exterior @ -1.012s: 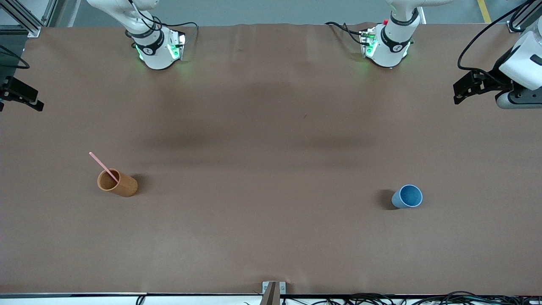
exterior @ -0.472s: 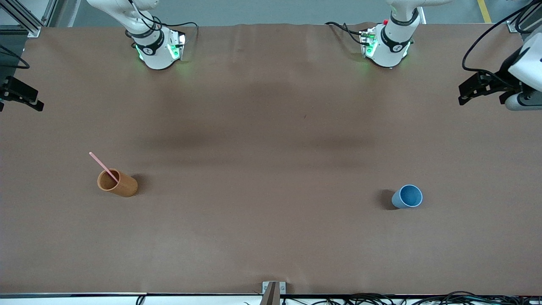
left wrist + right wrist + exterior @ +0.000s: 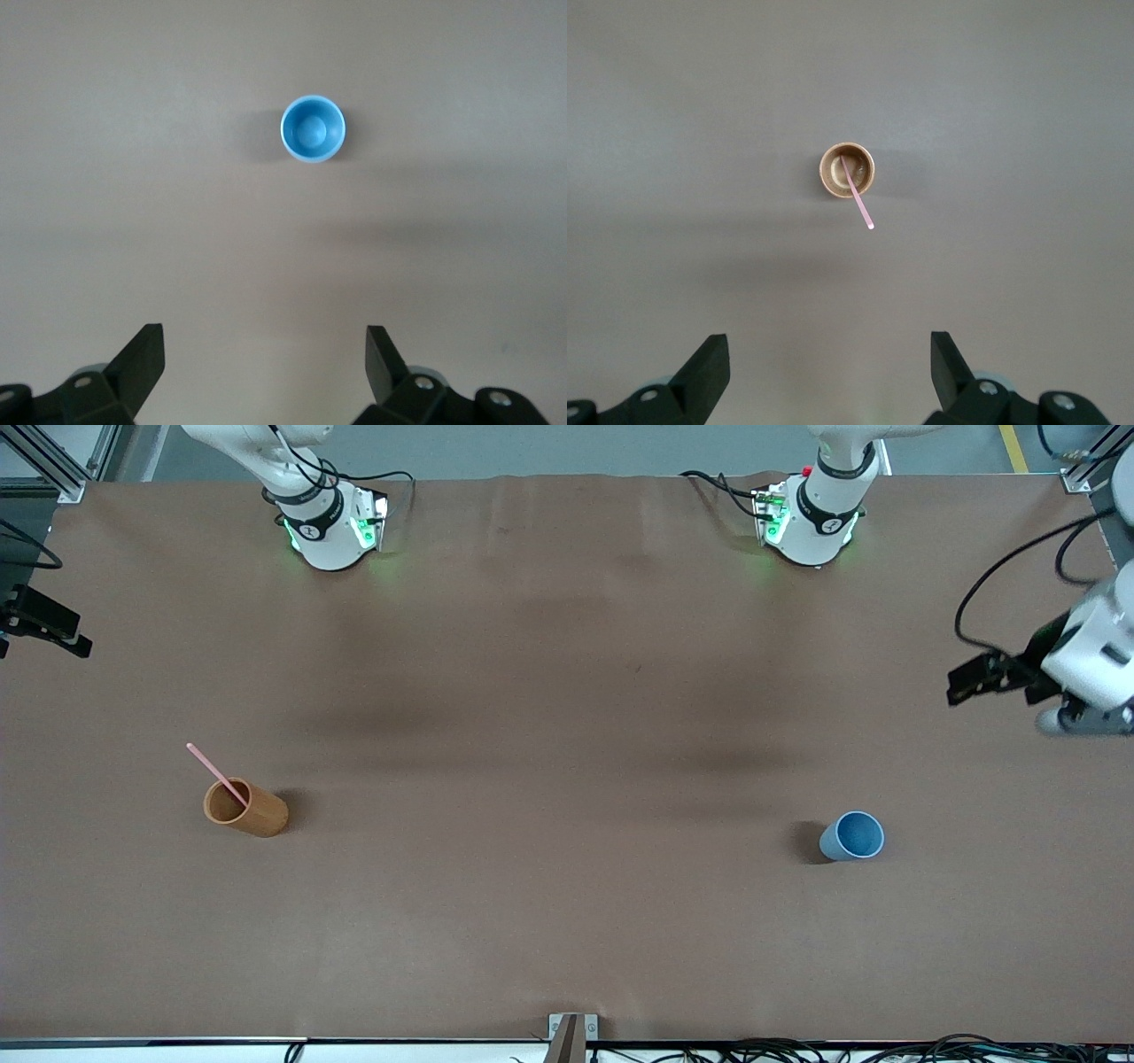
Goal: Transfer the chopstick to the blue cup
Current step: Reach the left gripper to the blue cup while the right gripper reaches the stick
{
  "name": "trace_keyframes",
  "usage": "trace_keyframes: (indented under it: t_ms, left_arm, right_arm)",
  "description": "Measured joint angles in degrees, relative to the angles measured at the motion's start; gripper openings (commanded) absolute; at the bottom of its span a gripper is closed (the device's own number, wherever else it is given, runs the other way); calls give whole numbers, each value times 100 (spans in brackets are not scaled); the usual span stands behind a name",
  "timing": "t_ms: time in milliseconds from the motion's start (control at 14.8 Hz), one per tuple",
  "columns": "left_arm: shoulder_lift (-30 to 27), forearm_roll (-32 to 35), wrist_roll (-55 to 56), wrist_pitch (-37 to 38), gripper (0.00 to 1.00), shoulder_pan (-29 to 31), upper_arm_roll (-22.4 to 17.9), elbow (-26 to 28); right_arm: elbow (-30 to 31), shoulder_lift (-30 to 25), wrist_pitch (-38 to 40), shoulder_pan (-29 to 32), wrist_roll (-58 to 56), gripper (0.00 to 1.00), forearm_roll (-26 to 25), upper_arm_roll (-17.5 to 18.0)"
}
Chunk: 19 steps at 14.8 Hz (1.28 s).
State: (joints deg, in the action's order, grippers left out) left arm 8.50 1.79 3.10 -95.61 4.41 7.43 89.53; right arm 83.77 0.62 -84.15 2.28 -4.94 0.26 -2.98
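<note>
My left gripper is to reach for the blue cup and take hold of the cup's rim, so that the blue cup's opening stays free for the chopstick [image 3: 215, 772].
The pale pink chopstick [image 3: 215, 772] stands slanted in the orange-brown cup [image 3: 245, 808] toward the right arm's end of the table. It also shows in the right wrist view [image 3: 860, 204], leaning out of that cup [image 3: 847, 171]. The blue cup [image 3: 852, 836] stands upright and empty toward the left arm's end, and shows in the left wrist view [image 3: 313, 129]. My left gripper [image 3: 964, 682] hangs high over bare table at its end, open and empty [image 3: 266, 332]. My right gripper [image 3: 71, 642] waits high over its end of the table, open and empty [image 3: 829, 339].
The brown table cover [image 3: 567, 779] is bare between the two cups. The arms' bases [image 3: 328, 522] [image 3: 811, 518] stand along the table's edge farthest from the front camera. A metal bracket [image 3: 571, 1032] sits at the edge nearest to it.
The left arm's hand has swung at its end of the table, ending lower in the front view and closer to the blue cup. The right arm, cups and chopstick have not moved.
</note>
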Motion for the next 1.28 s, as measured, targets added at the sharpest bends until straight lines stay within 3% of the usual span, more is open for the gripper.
trace_keyframes:
  t_ms: [337,607,877,1282]
  left_arm:
    - [1322,0,-10,-1531,100,280,-6,47]
    - [2139,0,-11,-2514,100,284,1,59]
    - [2551,0,-32,-2974,90,283,5,67]
    - [2714,0,-57,-2982,77,265,55,230]
  right_arm:
    - [119,9,-170,1,-77,100,1,-18]
    - [769,65,-914,18,-342,100,174,-270]
    - [1704,123,-2049,55,-960,97,516,-672]
    - [3097,129,-3860,54,-1033,91,637,-660]
